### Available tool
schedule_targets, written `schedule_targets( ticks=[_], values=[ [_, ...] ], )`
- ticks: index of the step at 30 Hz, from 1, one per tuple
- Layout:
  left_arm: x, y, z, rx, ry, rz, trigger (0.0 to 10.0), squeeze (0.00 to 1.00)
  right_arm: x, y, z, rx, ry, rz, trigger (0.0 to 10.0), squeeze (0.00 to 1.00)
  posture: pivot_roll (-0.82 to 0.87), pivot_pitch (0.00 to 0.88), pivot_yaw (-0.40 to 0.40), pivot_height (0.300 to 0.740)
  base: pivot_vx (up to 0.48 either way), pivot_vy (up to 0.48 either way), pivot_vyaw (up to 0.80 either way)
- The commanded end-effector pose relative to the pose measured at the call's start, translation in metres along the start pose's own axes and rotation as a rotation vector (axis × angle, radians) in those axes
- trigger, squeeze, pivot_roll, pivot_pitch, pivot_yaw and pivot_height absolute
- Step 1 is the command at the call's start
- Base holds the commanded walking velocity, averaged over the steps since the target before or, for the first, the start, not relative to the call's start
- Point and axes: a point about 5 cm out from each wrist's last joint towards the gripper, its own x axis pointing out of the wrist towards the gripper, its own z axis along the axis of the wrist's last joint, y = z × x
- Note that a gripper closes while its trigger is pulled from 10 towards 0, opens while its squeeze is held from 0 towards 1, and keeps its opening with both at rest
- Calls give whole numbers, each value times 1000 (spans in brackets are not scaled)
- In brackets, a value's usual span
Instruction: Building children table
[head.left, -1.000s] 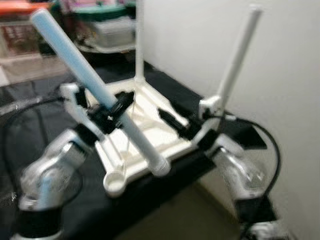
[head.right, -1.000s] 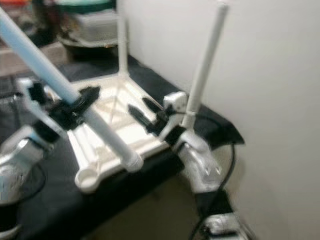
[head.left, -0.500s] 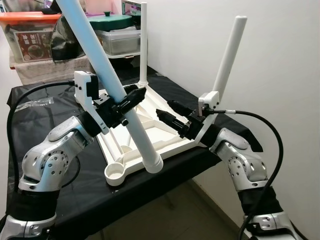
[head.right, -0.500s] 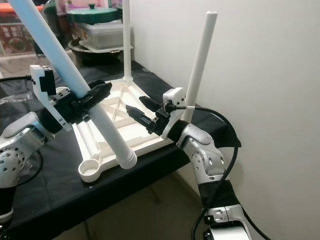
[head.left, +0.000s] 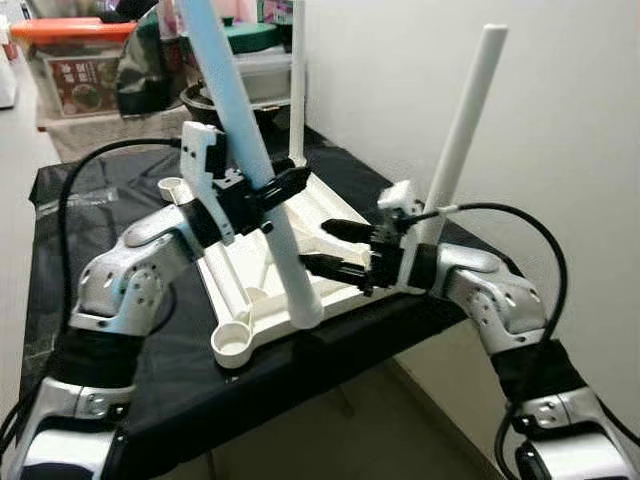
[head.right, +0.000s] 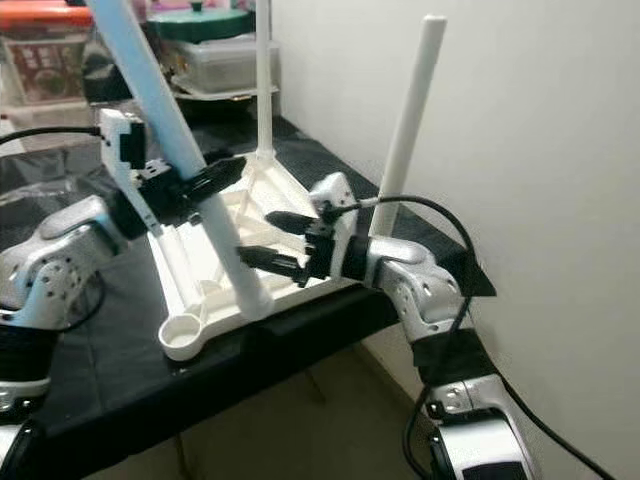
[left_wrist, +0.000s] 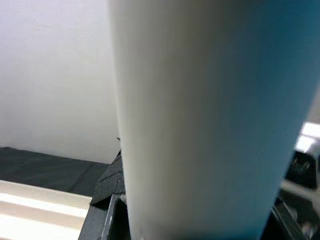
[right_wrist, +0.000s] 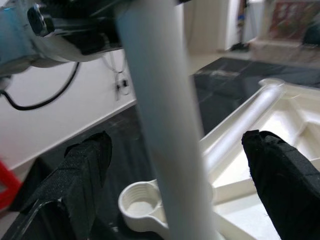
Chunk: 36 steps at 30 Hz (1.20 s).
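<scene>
The left gripper already holds the loose white leg higher up, so the right gripper should next grab the leg by its lower shaft (head.left: 289, 262) (right_wrist: 175, 162).
A white children's table top (head.left: 335, 215) lies upside down on a black-covered table. Two white legs stand upright in it, one at the far corner (head.left: 297, 90) and one on the right (head.left: 465, 125). My left gripper (head.left: 272, 190) is shut on a third, pale blue-white leg (head.left: 265, 190), held steeply tilted with its lower end (head.left: 306, 312) at the top's front edge. My right gripper (head.left: 315, 245) is open just right of that leg's lower part. In the right wrist view the leg (right_wrist: 165, 125) runs between the two black fingers (right_wrist: 85, 170). An empty socket (head.left: 231, 346) sits at the front corner.
A white wall rises close on the right. Storage boxes (head.left: 85, 60) and a green-lidded pot (head.right: 205, 22) stand behind the table. The black table's front edge (head.left: 300, 390) drops to the floor. Black cables loop from both arms.
The head camera has shifted. My left arm has tipped the held leg more upright and moved it farther away. My right gripper has reached left toward the leg's lower part, fingers spread wider.
</scene>
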Motion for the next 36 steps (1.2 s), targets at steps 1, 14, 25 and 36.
schedule_targets(
  ticks=[1, 14, 25, 36],
  values=[
    [4, -2, 0, 14, 2, -19, 10000, 0, 4, 0, -3, 12, 32, 3, 10000, 0, 117, 0, -38, 740, 0, 0, 0],
    [22, -2, -2, 8, -17, -62, 10000, 0, 28, -2, 0, 39, 110, -9, 10000, 0, 111, 0, -31, 740, 0, 0, 0],
    [31, -2, 1, 12, -37, -80, 10000, 0, 42, -7, -3, 48, 185, -52, 10000, 0, 107, 0, -30, 740, 0, 0, 0],
    [35, 0, 1, 14, -53, -80, 10000, 0, 47, -11, -1, 44, 187, -78, 10000, 0, 105, 0, -28, 740, 0, 0, 0]
  ],
)
